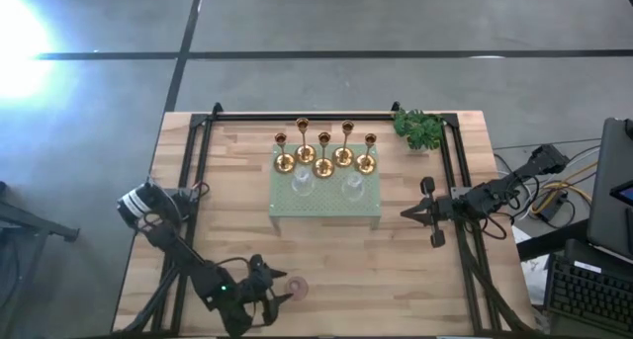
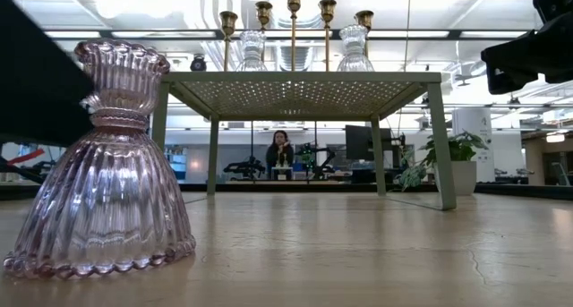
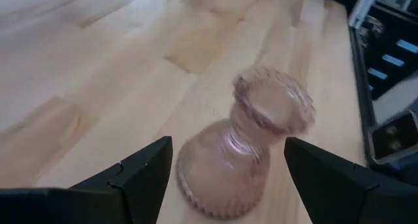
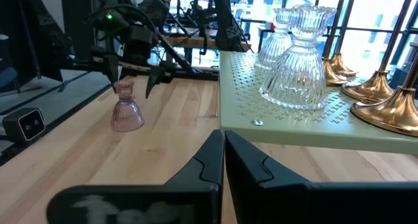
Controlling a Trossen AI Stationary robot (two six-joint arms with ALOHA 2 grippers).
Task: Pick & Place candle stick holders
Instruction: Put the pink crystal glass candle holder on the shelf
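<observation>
My left gripper's fingers stop short of the pinkish holder's middle (image 3: 243, 137) above its base (image 3: 219, 178) in the wrist view, so it should move about 5 cm toward the holder and about 1 cm down next before closing on the holder's middle.
The pinkish glass holder (image 1: 297, 288) stands upright on its wide base on the table near the front edge; it also shows in the low view (image 2: 103, 164). My left gripper (image 3: 225, 178) is open, with its fingers pointing toward the holder (image 3: 251, 139) and a gap left between the fingertips and the holder's middle. Five brass holders (image 1: 323, 153) and two clear glass holders (image 1: 327, 186) stand on the pale green perforated tray (image 1: 326, 209). My right gripper (image 1: 410, 213) is shut and empty, to the right of the tray; its fingers (image 4: 222, 159) point toward the tray's edge.
A green leafy plant stands in a pot at the table's far right corner. The tray stands on thin legs (image 2: 440, 146) above the table top. Black frame rails (image 1: 193, 171) run along the table's left, right and far sides. Bare wood lies between the tray and the front edge.
</observation>
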